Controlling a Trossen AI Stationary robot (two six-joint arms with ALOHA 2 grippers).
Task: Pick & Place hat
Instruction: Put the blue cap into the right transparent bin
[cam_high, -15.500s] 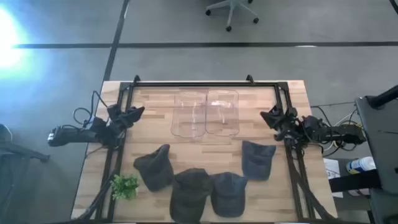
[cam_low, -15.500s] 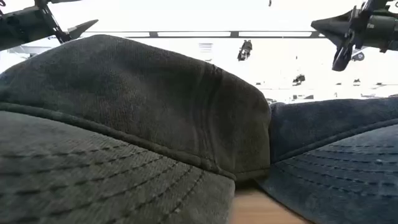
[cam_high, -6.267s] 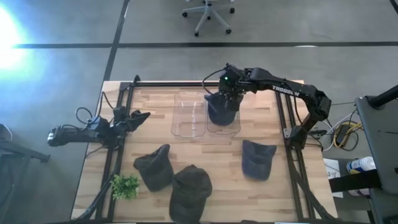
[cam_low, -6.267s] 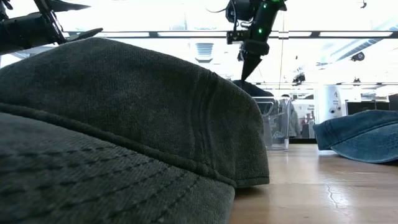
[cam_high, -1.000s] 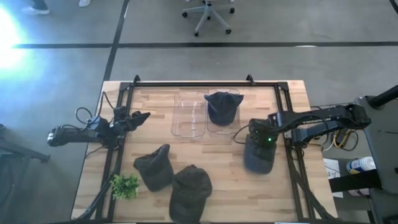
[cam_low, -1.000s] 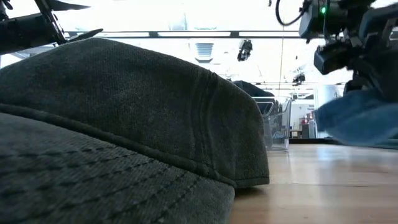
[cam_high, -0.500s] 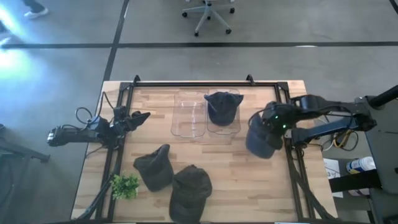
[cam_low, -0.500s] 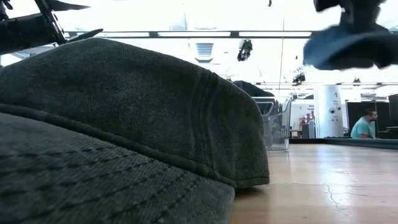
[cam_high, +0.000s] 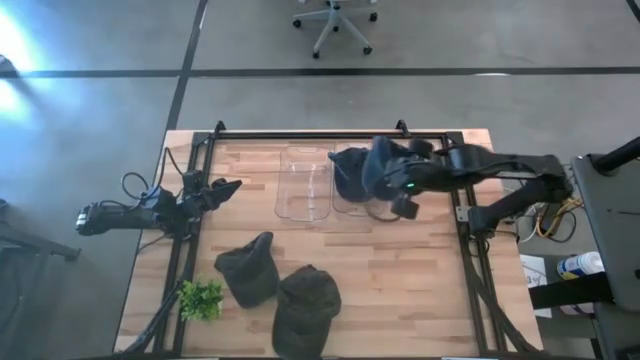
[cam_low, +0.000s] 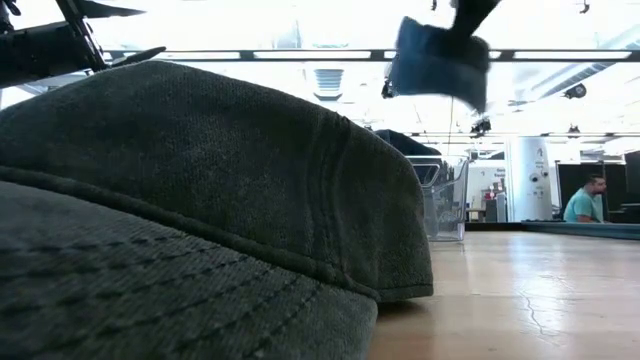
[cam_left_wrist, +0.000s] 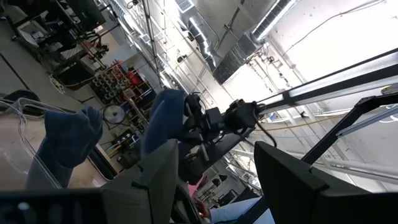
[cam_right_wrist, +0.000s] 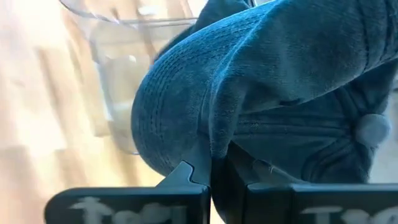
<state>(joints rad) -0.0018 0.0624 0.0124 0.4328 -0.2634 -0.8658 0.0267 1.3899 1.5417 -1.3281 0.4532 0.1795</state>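
Observation:
The blue cap (cam_high: 379, 168) hangs high over the clear bin's side edge, so it's too early to let go. My right gripper needs to keep holding it and lower it about 15 cm first, then release it into the bin.
My right gripper (cam_high: 392, 178) hovers over the clear bins at the table's far side, shut on a blue cap (cam_high: 379, 160) that shows high in the air in the low view (cam_low: 436, 60). A second blue cap (cam_high: 350, 172) lies in the right clear bin (cam_high: 368, 205), its brim toward the near side. The left clear bin (cam_high: 303, 185) stands beside it. Two dark caps (cam_high: 248, 268) (cam_high: 305, 308) rest on the near part of the table. My left gripper (cam_high: 226, 185) waits open at the table's left edge. My right gripper pinches a fold of the blue cap's cloth (cam_right_wrist: 214, 152) between its two fingers, where the stitched brim (cam_right_wrist: 165, 124) meets the crown. The cap is lifted clear and bunched in front of the fingers, its top button (cam_right_wrist: 370, 130) to one side.
A small green plant (cam_high: 200, 298) sits at the near left corner. A black frame (cam_high: 310, 135) runs around the table's edges. The nearer dark cap (cam_low: 200, 220) fills most of the low view. Bare wood lies on the table's right half (cam_high: 420, 280).
My right gripper has lifted the blue cap off the table near the right edge and carried it up and toward the far left, ending over the clear bins. The cap has gone from lying flat to hanging clear in the air. The left arm has kept still.

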